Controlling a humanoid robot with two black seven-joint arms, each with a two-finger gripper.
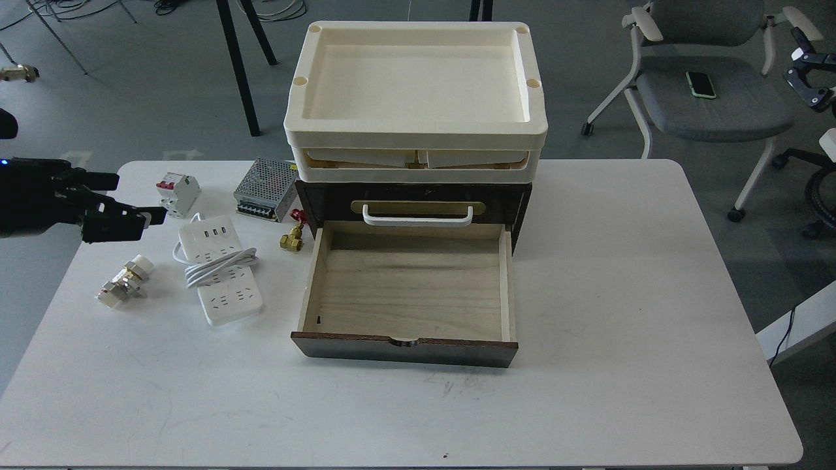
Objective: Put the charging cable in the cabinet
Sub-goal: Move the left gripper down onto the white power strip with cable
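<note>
My left gripper grips the charging cable by its cord-wrapped middle next, since it is a long flat power strip reaching out on both sides of its coil.
The charging cable, a flat white power strip with its cord coiled round the middle, lies on the white table left of the cabinet. The dark brown cabinet stands at the table's back middle, with a cream tray on top and a white handle on the upper drawer. Its lower drawer is pulled out and empty. My left gripper comes in from the left, open and empty, above the table just up-left of the cable. My right gripper is open, far off at the right edge above the chair.
A white-and-red circuit breaker and a perforated metal power-supply box sit behind the cable. A brass valve lies by the drawer's left corner, a metal fitting left of the cable. A grey chair stands behind right.
</note>
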